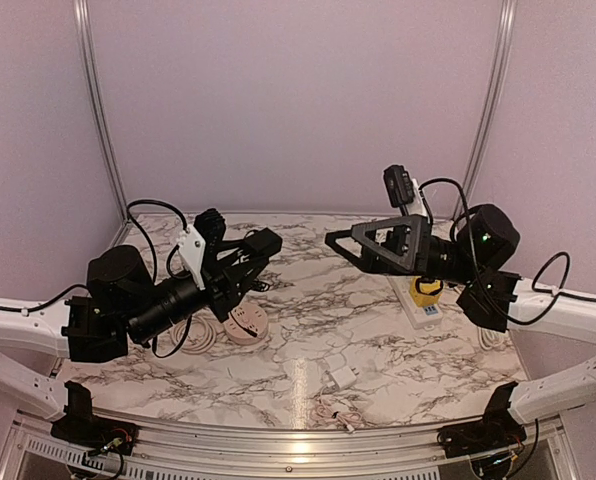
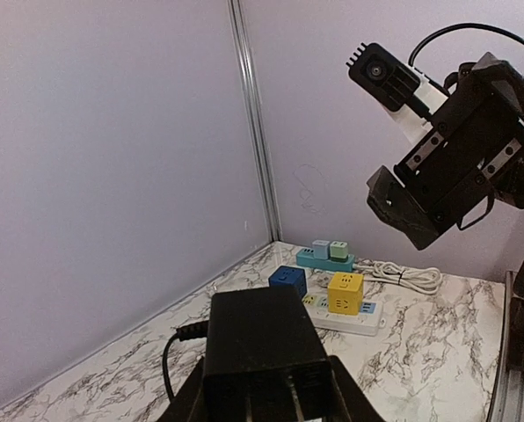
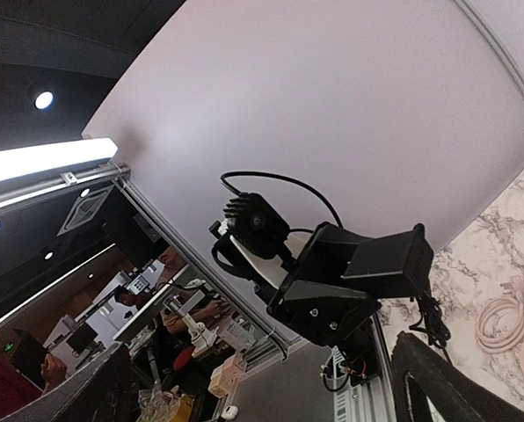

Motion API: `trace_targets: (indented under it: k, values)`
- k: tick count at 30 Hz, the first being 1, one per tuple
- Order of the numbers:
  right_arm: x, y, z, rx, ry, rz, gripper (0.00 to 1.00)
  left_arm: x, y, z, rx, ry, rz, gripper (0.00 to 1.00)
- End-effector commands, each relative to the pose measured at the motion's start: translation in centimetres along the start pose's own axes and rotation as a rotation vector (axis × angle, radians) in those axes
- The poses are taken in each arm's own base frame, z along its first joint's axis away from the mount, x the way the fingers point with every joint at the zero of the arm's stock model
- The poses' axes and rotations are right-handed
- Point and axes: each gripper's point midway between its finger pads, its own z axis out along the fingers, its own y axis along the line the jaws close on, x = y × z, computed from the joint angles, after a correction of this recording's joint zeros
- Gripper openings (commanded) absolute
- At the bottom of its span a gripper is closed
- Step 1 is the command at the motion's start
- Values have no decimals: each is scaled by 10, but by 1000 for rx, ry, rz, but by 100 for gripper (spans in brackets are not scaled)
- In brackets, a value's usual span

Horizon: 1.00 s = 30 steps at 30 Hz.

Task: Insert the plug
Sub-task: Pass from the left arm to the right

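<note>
Next, the right gripper grabs the black plug block by its exposed end (image 1: 266,242) (image 3: 405,262), away from the prongs, so the prongs stay free to insert.
My left gripper (image 1: 253,256) is raised above the table's left side and shut on a black plug block (image 1: 266,241). In the left wrist view the plug (image 2: 260,347) fills the space between the jaws, prongs toward the camera, its cord trailing left. A white power strip (image 2: 365,320) carrying a yellow cube socket (image 2: 345,293) and a blue cube socket (image 2: 287,281) lies far ahead on the marble. The top view shows the strip (image 1: 425,309) under my right arm. My right gripper (image 1: 336,241) is open and empty, held high and facing the left gripper (image 3: 332,308).
A teal strip (image 2: 319,260) with two small cubes and a coiled white cord (image 2: 407,277) lie behind the white strip. A round pink power socket (image 1: 246,323) with looped cable sits under the left arm. A small white adapter (image 1: 340,377) lies near the front edge.
</note>
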Motion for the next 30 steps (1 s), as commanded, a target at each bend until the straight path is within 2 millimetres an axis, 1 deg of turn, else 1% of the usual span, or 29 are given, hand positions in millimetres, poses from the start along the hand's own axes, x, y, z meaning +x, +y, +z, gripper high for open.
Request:
trace_targets:
  k: [1, 5, 9, 14, 19, 27, 30]
  values:
    - [15, -41, 1, 148, 35, 88, 96, -14, -9, 4, 33, -33, 16, 10]
    - [13, -48, -1, 156, -6, 147, 91, -11, -19, 7, 58, -25, 31, 10]
    - [14, -53, 4, 152, -9, 199, 88, -10, -26, 10, 78, -26, 35, 9]
    - [20, -57, 15, 150, 13, 254, 80, -8, -34, 13, 103, -22, 46, 9]
    - [21, -67, 22, 164, 12, 328, 70, -7, -40, 14, 115, -20, 52, 9]
    - [20, -62, 41, 109, 25, 387, 65, -2, -51, 16, 134, -8, 76, 9]
    - [20, -60, 46, 86, 29, 415, 59, 1, -53, 17, 134, 1, 87, 9]
